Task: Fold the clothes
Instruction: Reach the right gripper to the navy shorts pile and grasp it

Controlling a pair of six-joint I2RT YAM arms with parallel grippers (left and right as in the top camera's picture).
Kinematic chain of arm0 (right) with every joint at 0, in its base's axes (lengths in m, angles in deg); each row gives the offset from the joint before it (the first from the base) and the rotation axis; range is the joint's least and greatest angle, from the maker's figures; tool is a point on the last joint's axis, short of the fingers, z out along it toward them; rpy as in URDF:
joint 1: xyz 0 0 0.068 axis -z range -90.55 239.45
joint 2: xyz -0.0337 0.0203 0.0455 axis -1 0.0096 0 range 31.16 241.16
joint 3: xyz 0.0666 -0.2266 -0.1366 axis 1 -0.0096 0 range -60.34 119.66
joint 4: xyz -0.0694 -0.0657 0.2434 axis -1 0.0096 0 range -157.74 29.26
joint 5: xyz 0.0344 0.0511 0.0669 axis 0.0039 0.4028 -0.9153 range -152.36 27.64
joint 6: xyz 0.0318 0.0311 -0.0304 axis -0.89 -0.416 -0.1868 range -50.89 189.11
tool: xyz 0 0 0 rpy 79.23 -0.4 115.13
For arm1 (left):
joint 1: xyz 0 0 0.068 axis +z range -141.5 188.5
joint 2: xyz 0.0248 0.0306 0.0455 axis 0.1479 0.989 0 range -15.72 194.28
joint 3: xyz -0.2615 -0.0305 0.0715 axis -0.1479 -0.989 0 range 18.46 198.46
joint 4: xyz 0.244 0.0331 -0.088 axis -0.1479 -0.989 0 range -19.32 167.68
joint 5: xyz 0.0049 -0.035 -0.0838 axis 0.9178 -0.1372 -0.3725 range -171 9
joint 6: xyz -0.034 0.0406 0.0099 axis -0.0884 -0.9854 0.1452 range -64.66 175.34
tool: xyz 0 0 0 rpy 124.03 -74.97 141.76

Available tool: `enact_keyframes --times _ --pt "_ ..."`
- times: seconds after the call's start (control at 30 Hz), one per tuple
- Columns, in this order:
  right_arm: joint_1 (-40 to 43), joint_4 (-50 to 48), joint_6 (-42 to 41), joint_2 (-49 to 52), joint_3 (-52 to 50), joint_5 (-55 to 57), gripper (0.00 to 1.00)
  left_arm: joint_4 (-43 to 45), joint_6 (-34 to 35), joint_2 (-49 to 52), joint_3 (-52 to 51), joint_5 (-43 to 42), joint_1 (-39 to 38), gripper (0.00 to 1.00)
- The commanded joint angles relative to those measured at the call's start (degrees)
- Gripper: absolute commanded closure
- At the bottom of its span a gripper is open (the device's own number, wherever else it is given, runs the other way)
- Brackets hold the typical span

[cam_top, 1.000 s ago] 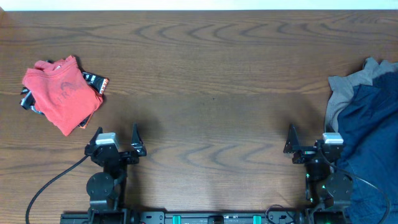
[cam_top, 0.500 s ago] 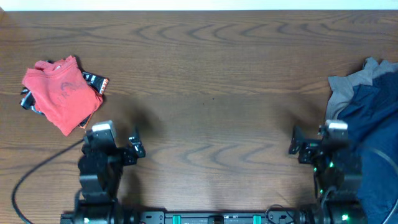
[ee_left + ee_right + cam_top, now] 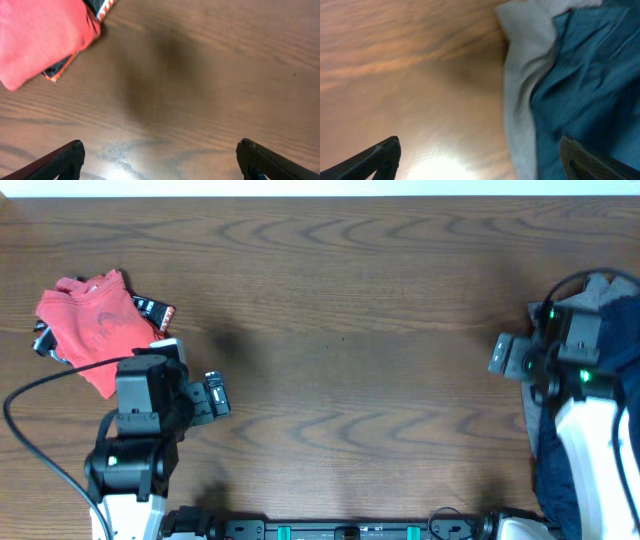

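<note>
I should next grab the navy shorts (image 3: 627, 330) with my right gripper by their edge beside the grey cloth, facing empty table, to pull them out and spread them for folding.
A folded red T-shirt (image 3: 88, 325) lies at the far left on a dark piece with a patterned edge (image 3: 152, 309). In the left wrist view the shirt (image 3: 40, 35) is at the top left. My left gripper (image 3: 214, 396) is open and empty over bare wood (image 3: 160, 165), right of the shirt. A pile at the right edge holds grey-beige shorts (image 3: 596, 284) and navy shorts (image 3: 627, 330). My right gripper (image 3: 502, 357) is open and empty at the pile's left edge (image 3: 480, 165). One fingertip (image 3: 590, 162) hangs over navy cloth (image 3: 590, 75) beside grey cloth (image 3: 525, 75).
The wooden table (image 3: 340, 300) spreads between the two piles. A black cable (image 3: 40, 385) runs from the left arm across the front left. The right arm's white link (image 3: 590, 445) covers part of the navy pile.
Both arms have left their low rest pose at the front edge. The left gripper turned to point down nearly in place, the right gripper moved up and right to the pile's edge.
</note>
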Motion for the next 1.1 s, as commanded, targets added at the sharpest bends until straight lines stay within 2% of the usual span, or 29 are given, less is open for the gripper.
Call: enact_keyframes --times 0.0,0.17,0.27,0.4,0.5,0.63,0.77,0.87,1.07 --pt "2.1 -3.9 -0.1 5.6 2.1 7.6 0.04 -0.7 0.7 1.6 1.1 -0.3 0.4 0.02" --pt "6.3 -9.6 -0.3 14.2 2.1 11.1 0.12 -0.5 0.7 2.4 1.1 -0.3 0.4 0.02" --pt "9.5 -11.2 -3.2 19.1 2.1 11.1 0.19 -0.4 0.7 2.4 1.1 -0.3 0.4 0.02" --pt "13.1 -13.9 -7.2 23.7 2.1 9.4 0.29 -0.4 0.7 2.4 1.1 -0.3 0.4 0.02" --pt "14.7 -16.5 -7.2 25.9 2.1 7.0 0.32 -0.4 0.7 2.4 1.1 -0.3 0.4 0.02" --pt "15.3 -19.3 -7.2 27.9 2.1 4.1 0.34 -0.2 0.7 2.4 1.1 -0.3 0.4 0.02" --pt "15.2 -20.0 -7.3 28.4 2.1 3.1 0.46 0.2 0.7 2.4 1.1 -0.3 0.4 0.02" --pt "15.2 -20.5 -7.2 28.4 2.1 3.2 0.64 0.2 0.7 2.4 1.1 -0.3 0.4 0.02" --pt "15.3 -21.3 -7.2 28.4 2.2 3.4 0.69 0.2 0.7 2.4 1.1 -0.3 0.4 0.02"
